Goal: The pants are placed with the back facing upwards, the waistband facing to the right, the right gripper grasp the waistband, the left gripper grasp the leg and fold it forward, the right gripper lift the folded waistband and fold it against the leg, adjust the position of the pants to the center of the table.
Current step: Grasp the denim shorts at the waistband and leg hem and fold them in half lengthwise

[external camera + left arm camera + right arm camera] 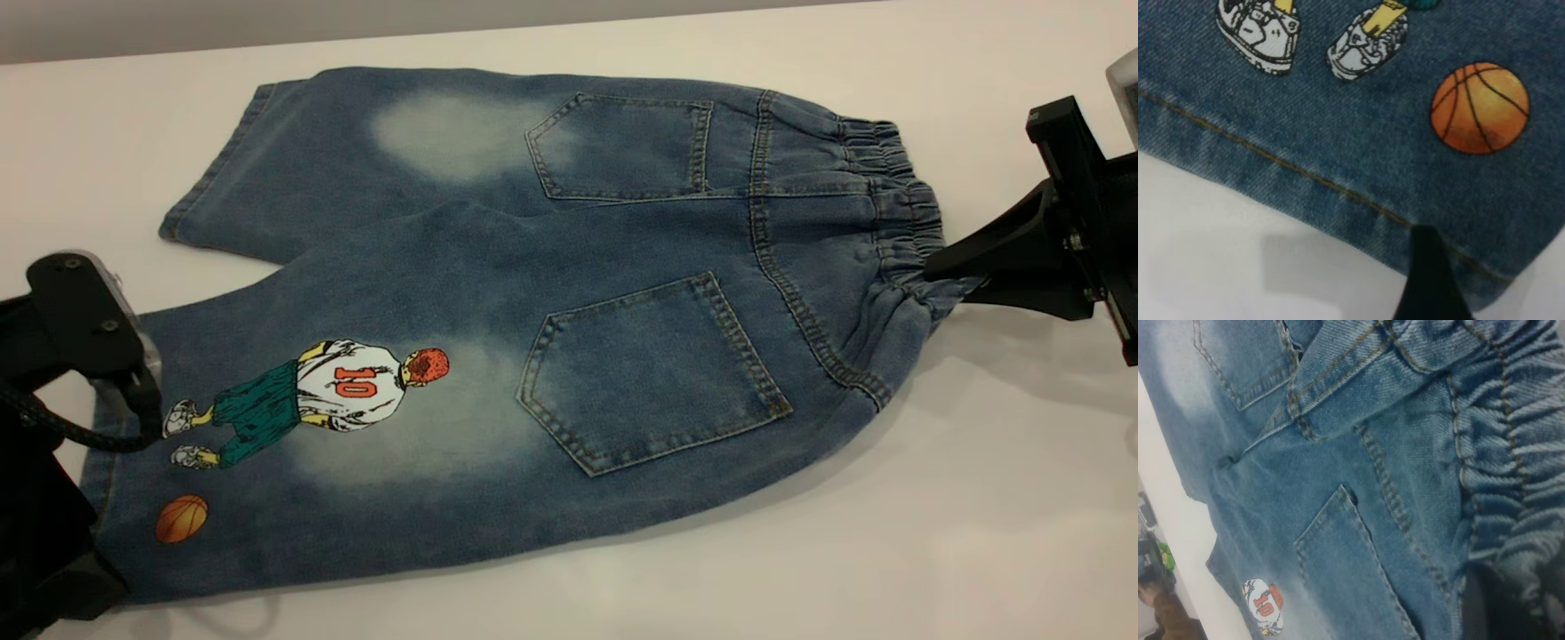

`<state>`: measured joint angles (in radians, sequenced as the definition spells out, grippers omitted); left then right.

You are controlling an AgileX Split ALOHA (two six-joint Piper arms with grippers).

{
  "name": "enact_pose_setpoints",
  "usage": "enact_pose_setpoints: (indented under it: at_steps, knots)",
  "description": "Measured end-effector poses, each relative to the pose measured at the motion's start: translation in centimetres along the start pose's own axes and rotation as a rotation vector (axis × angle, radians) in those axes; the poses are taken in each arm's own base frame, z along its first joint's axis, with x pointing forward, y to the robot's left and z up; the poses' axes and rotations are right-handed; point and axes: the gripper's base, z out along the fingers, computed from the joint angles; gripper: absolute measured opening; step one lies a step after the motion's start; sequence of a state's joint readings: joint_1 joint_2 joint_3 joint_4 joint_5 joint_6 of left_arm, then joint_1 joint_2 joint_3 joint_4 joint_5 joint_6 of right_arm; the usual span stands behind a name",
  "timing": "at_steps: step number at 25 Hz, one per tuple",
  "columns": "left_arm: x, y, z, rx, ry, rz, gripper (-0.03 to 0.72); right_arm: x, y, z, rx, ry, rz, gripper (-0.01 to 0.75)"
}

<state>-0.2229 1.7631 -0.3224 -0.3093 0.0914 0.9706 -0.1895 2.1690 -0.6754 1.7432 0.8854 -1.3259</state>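
Observation:
Next, my left gripper grabs the hem corner [137, 590] beside the basketball to fold the printed leg over the plain leg [293, 160].
The pants [551, 293] lie flat on the table [933, 516], back up with both patch pockets showing. The ruffled waistband [893, 196] faces right. My right gripper [929, 267] comes in from the right, its tapered jaws shut on the waistband's near part, where the cloth puckers around them; close denim fills the right wrist view [1358, 487]. The printed leg [293, 418] points left at the front. My left gripper [147, 404] sits over its hem [1305, 173], close to the orange basketball print [1479, 108].
The plain leg [293, 151] lies behind the printed one. White tabletop surrounds the pants, with its widest stretch at the front right. The table's far edge [356, 40] runs behind the pants. Plain grey [1151, 587] shows beyond the table's far edge.

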Motion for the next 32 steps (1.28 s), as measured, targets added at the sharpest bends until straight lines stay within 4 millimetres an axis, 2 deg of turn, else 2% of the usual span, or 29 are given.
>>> enact_pose_setpoints:
  at_steps: [22, 26, 32]
  knots:
    - [0.1, 0.2, 1.2, -0.020, 0.012, -0.015, 0.427, 0.0, 0.0, 0.0, 0.000, -0.001, -0.004, 0.049]
    - [0.2, 0.2, 1.4, -0.019, 0.017, -0.016, 0.391, 0.0, 0.0, 0.0, -0.001, 0.000, -0.004, 0.053]
    - [0.2, 0.2, 1.7, -0.018, 0.025, -0.014, 0.258, 0.0, 0.2, 0.0, -0.017, 0.004, -0.004, 0.055]
